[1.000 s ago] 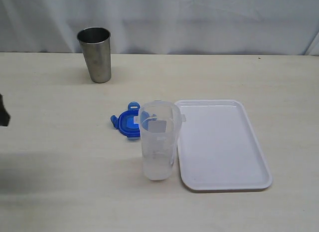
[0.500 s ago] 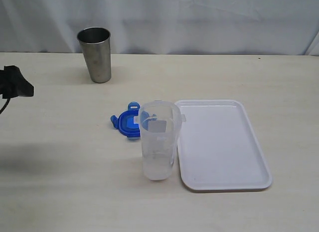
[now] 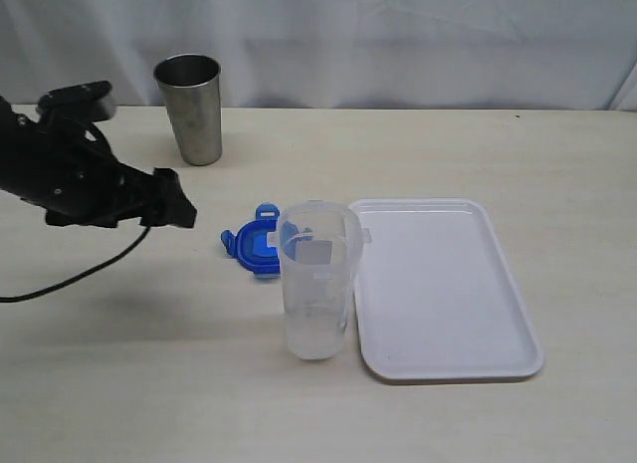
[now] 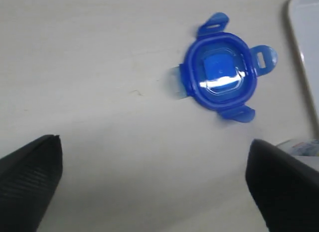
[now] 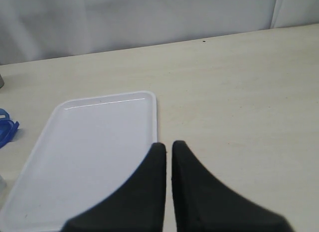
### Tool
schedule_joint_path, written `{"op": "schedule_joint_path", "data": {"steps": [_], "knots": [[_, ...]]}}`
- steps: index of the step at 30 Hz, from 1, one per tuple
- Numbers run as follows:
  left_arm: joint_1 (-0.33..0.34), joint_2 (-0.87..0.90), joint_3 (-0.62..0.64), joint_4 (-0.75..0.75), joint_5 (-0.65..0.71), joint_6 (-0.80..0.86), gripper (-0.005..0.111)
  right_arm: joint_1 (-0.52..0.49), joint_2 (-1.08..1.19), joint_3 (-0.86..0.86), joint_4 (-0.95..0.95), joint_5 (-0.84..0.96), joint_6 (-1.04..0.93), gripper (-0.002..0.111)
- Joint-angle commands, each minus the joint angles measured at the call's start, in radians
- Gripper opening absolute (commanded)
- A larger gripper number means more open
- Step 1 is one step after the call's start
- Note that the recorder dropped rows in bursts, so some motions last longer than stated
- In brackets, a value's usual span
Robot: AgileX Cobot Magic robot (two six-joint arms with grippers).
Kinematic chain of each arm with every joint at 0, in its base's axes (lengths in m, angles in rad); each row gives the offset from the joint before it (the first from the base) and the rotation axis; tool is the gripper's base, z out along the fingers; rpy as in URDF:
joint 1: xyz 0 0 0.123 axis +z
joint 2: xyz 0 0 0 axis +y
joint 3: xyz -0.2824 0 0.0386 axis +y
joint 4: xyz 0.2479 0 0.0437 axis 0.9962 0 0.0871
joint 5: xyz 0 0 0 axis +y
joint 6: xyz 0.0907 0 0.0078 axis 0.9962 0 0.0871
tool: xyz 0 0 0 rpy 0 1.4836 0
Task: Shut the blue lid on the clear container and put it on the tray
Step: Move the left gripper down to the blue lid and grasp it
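Observation:
The left gripper takes hold of the blue lid by its rim (image 3: pixel 239 247) next, to close the clear container (image 3: pixel 317 284).
The blue lid (image 3: pixel 253 248) lies flat on the table, flaps spread, just behind and left of the clear container (image 3: pixel 317 284). The container stands upright and uncovered beside the left rim of the white tray (image 3: pixel 448 289). My left gripper (image 3: pixel 171 210) hovers left of the lid, apart from it. In the left wrist view the lid (image 4: pixel 222 75) lies ahead of my open left gripper (image 4: pixel 153 144), with only bare table between the fingers (image 4: pixel 31 174). My right gripper (image 5: pixel 167 144) is shut on nothing, short of the tray, out in front of it; the exterior view does not show the gripper.
A steel tumbler (image 3: pixel 189 107) stands at the back left, behind my left arm. A black cable (image 3: pixel 80 277) trails from that arm over the table. A grey curtain closes off the far edge. An edge of the tray (image 4: pixel 303 52) shows beside the lid in the left wrist view.
My left arm has swung in from the left edge toward the lid, and its gripper is now close to it. Lid, container and tray have not moved.

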Motion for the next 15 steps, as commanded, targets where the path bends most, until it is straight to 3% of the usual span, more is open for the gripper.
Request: {"op": "schedule_joint_path", "data": {"steps": [1, 4, 7, 11, 15], "knots": [[-0.074, 0.044, -0.011, -0.050, -0.077, 0.007, 0.083, -0.004, -0.004, 0.003, -0.001, -0.004, 0.003, 0.005], [-0.102, 0.068, -0.011, -0.055, -0.116, 0.007, 0.060, -0.004, -0.004, 0.003, -0.001, -0.004, 0.003, 0.005], [-0.108, 0.082, -0.011, -0.052, -0.150, 0.007, 0.048, -0.004, -0.004, 0.003, -0.001, -0.004, 0.003, 0.005], [-0.108, 0.103, -0.011, -0.101, -0.117, 0.000, 0.043, -0.004, -0.004, 0.003, -0.001, -0.004, 0.003, 0.005], [-0.108, 0.174, -0.075, -0.112, 0.004, 0.003, 0.043, -0.004, -0.004, 0.003, -0.001, -0.004, 0.003, 0.005]]}}
